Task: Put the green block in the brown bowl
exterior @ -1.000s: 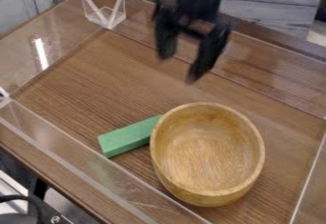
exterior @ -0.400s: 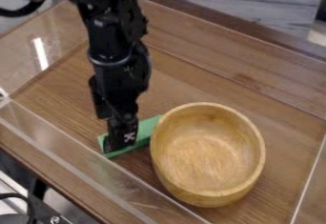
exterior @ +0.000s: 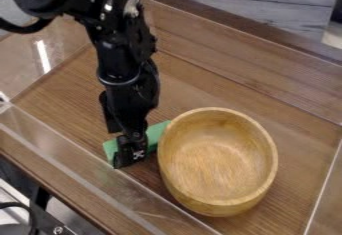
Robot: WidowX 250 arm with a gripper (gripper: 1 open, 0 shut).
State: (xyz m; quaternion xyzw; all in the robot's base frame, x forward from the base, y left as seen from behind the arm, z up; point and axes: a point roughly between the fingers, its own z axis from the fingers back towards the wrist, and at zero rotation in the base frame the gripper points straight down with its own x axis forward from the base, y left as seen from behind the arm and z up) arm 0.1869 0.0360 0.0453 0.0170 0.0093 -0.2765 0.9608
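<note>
The green block has to go in the brown bowl [exterior: 219, 160], so the gripper will next pick up the block by its middle [exterior: 138, 142].
The green block [exterior: 152, 133] lies flat on the wooden table, its right end close to the left rim of the brown bowl [exterior: 219, 160]. My gripper [exterior: 130, 147] points straight down over the block's left half and hides most of it. Its fingers stand open, with one dark finger [exterior: 132, 151] in front of the block at table height. I cannot tell whether the fingers touch the block. The bowl is upright and has nothing in it.
Clear acrylic walls ring the wooden table; the front wall [exterior: 74, 174] runs just in front of the block and gripper. The black arm [exterior: 100, 29] fills the upper left. A grey wooden surface [exterior: 274, 9] lies behind the table.
The gripper has come down from above the table's far middle to the front left, onto the green block, and its wrist has rolled. Block and bowl have not moved.
</note>
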